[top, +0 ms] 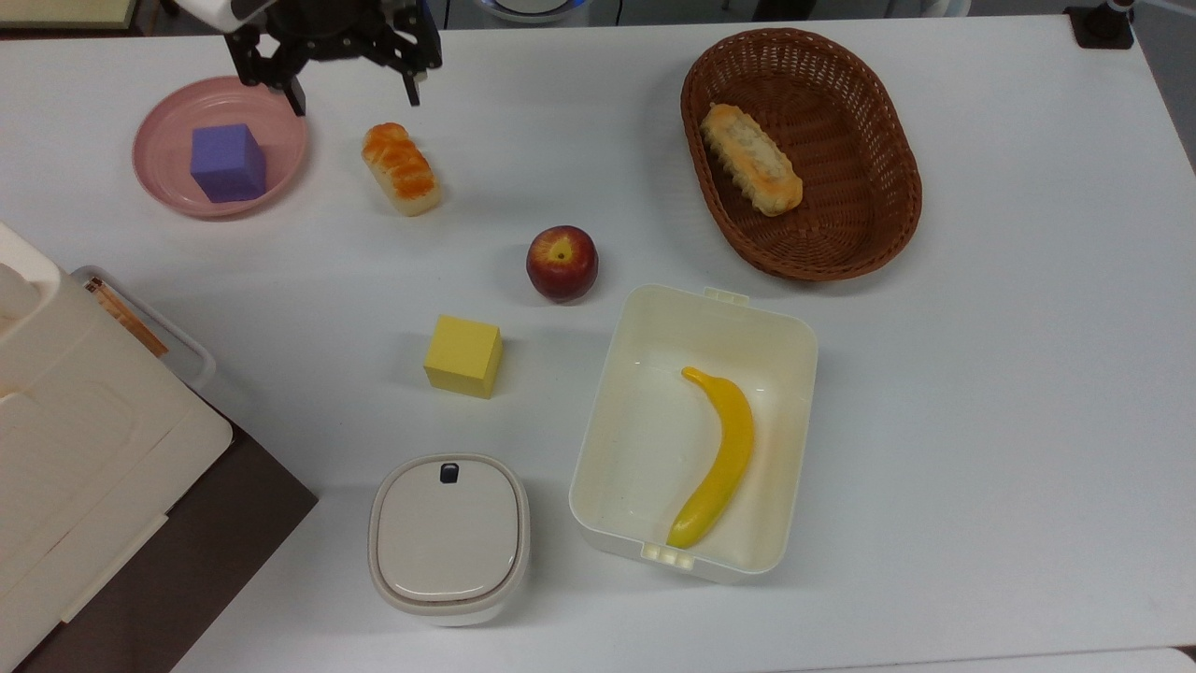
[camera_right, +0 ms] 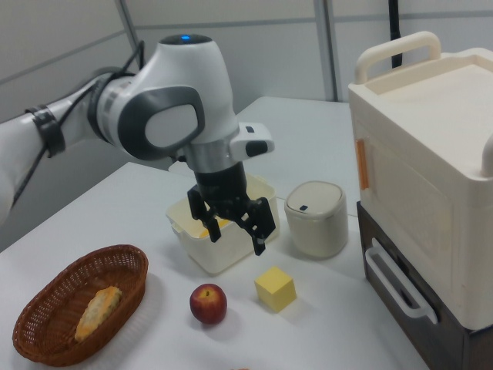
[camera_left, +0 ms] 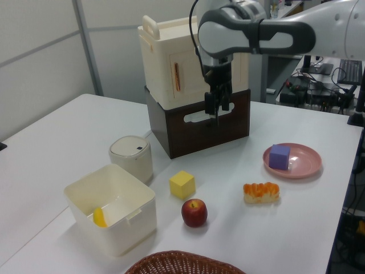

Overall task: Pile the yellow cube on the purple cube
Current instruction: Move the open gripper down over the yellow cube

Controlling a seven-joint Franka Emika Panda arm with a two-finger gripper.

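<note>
I should hold the yellow cube by its sides next. Its flat bottom will then be free to sit on the purple cube (camera_left: 280,156).
The yellow cube (top: 462,356) (camera_left: 182,184) (camera_right: 275,287) rests on the white table near its middle, just below the red apple (top: 562,263) in the top view. The purple cube (top: 228,163) (camera_left: 280,156) sits inside a pink plate (top: 159,117) at the top view's upper left. My gripper (top: 354,95) (camera_left: 217,109) (camera_right: 235,237) hangs well above the table, open and empty. In the top view it lies between the plate and an orange bread roll (top: 401,168), far from the yellow cube.
A white bin (top: 790,336) holds a banana (top: 719,458). A wicker basket (top: 902,168) with a pastry stands at the top view's upper right. A lidded white container (top: 448,537) sits near the front. A tall cream-and-brown cabinet (camera_left: 188,91) stands at the top view's left edge.
</note>
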